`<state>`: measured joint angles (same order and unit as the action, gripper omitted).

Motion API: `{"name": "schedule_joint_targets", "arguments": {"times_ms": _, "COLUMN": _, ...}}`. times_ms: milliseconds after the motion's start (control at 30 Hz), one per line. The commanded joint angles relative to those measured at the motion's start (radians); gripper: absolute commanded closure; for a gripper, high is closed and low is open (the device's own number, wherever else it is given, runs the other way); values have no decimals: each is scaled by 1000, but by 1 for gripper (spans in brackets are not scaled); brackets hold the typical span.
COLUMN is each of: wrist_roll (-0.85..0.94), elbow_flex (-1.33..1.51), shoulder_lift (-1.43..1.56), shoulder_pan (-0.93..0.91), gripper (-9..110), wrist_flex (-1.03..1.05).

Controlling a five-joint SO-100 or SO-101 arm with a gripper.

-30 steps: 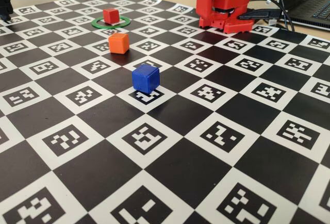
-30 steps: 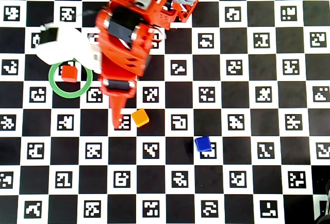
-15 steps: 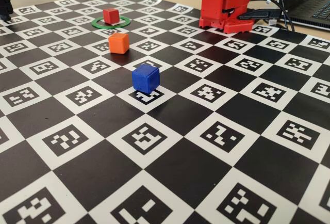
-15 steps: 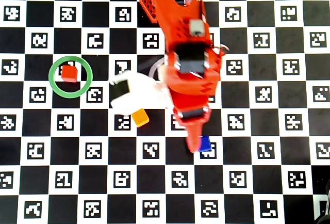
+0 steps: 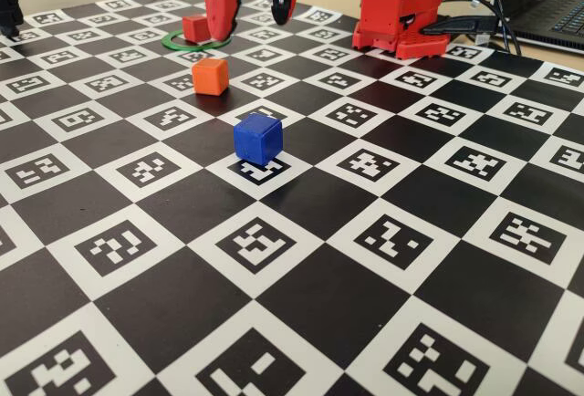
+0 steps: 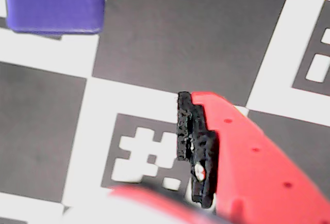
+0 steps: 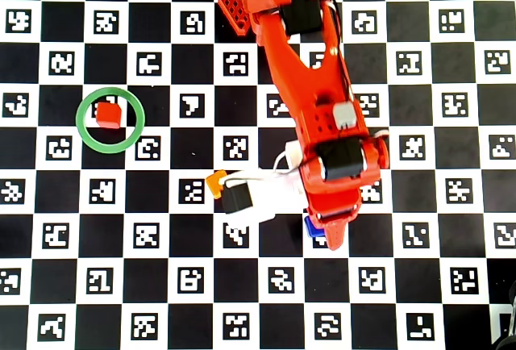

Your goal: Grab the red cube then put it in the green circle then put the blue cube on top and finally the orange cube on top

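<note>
My gripper grabs the blue cube (image 5: pixel 257 138) by its opposite sides next, to top the red cube (image 5: pixel 195 28) in the green circle.
The red cube (image 5: pixel 195 28) (image 7: pixel 108 114) sits inside the green circle (image 5: pixel 175 44) (image 7: pixel 81 132), near its middle in the overhead view. The orange cube (image 5: pixel 211 76) (image 7: pixel 214 182) stands alone on the board. The blue cube (image 5: pixel 257 138) (image 6: pixel 54 2) rests on a white square. From overhead only a corner of the blue cube (image 7: pixel 310 226) shows under the arm. My gripper (image 5: pixel 248 24) (image 6: pixel 154 157) (image 7: pixel 330 233) hangs above the board over the blue cube, open and holding nothing. In the wrist view the blue cube lies up and left of the black-padded finger (image 6: pixel 192 141).
The board is a black-and-white checker of printed markers (image 5: pixel 383 241). The red arm base (image 5: pixel 401 8) stands at the far edge, with cables and a laptop (image 5: pixel 547 4) behind it. A white wrist camera (image 7: pixel 250 203) juts left of the gripper in the overhead view, next to the orange cube.
The arm has swung from beside the green circle across to the blue cube and reached out over it. Its open fingers have entered the fixed view from the top. The cubes have not moved.
</note>
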<state>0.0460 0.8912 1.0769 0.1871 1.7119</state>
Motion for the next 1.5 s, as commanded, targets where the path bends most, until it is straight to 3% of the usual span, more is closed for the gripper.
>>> {"name": "schedule_joint_targets", "arguments": {"times_ms": 0, "wrist_roll": -23, "elbow_flex": -78, "shoulder_lift": 0, "shoulder_pan": 11, "gripper": 56, "wrist_flex": -29}}
{"name": "schedule_joint_targets", "arguments": {"times_ms": 600, "wrist_roll": -52, "elbow_flex": 193, "shoulder_lift": -17, "shoulder_pan": -6, "gripper": 56, "wrist_flex": -227}}
{"name": "schedule_joint_targets", "arguments": {"times_ms": 1467, "wrist_roll": -100, "elbow_flex": 295, "shoulder_lift": -75, "shoulder_pan": 15, "gripper": 57, "wrist_flex": -419}}
